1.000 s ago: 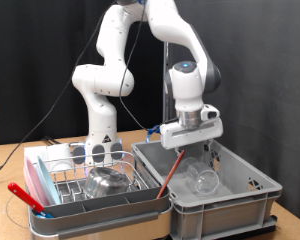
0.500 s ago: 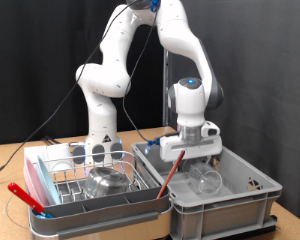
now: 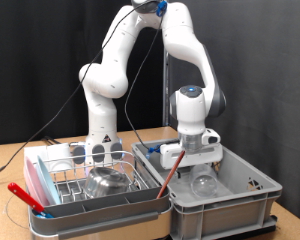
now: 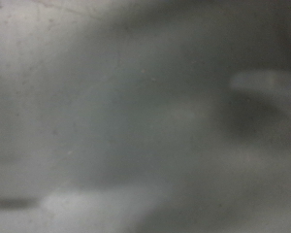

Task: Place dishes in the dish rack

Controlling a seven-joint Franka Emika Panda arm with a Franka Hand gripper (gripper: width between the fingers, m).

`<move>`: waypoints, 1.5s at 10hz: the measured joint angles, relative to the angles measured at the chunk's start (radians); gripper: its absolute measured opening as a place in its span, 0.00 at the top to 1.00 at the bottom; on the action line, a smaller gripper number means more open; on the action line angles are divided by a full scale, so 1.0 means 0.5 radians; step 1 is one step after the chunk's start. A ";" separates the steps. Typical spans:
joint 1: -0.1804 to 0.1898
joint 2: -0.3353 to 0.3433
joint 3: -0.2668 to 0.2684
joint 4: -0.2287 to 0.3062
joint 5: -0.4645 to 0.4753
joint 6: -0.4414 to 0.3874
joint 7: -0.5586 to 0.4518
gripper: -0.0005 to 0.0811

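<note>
In the exterior view my gripper's fingers reach down around the clear glass cup (image 3: 204, 184) in the crate, so it is time to close on it now.
In the exterior view my gripper (image 3: 193, 168) reaches down into the grey plastic crate (image 3: 225, 203) at the exterior view's right. Its fingers are low inside, right over a clear glass cup (image 3: 204, 184) lying on the crate's floor. Whether the cup sits between the fingers does not show. The dish rack (image 3: 60, 176), a wire grid on a grey tray with a pink and a blue plate standing in it, stands to the exterior view's left of the crate. A shiny steel bowl (image 3: 108, 182) rests in it near the front. The wrist view is a grey blur with nothing recognisable.
A thin red-brown stick (image 3: 167, 175) leans in the grey utensil holder at the dish rack's front right corner, close to my gripper. A red-handled utensil (image 3: 25, 195) lies across the rack's front left corner. The arm's base (image 3: 102, 140) stands behind the rack. Wooden table (image 3: 4, 160) lies at the left.
The arm has come almost straight down, bringing the gripper from above the crate to low inside it, at the glass cup.
</note>
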 joint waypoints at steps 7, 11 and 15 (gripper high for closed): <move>-0.041 0.003 0.031 0.015 0.042 0.005 -0.081 0.51; -0.038 0.033 0.013 0.019 0.044 0.008 -0.092 0.85; 0.099 0.098 -0.176 0.015 0.004 -0.012 -0.069 0.85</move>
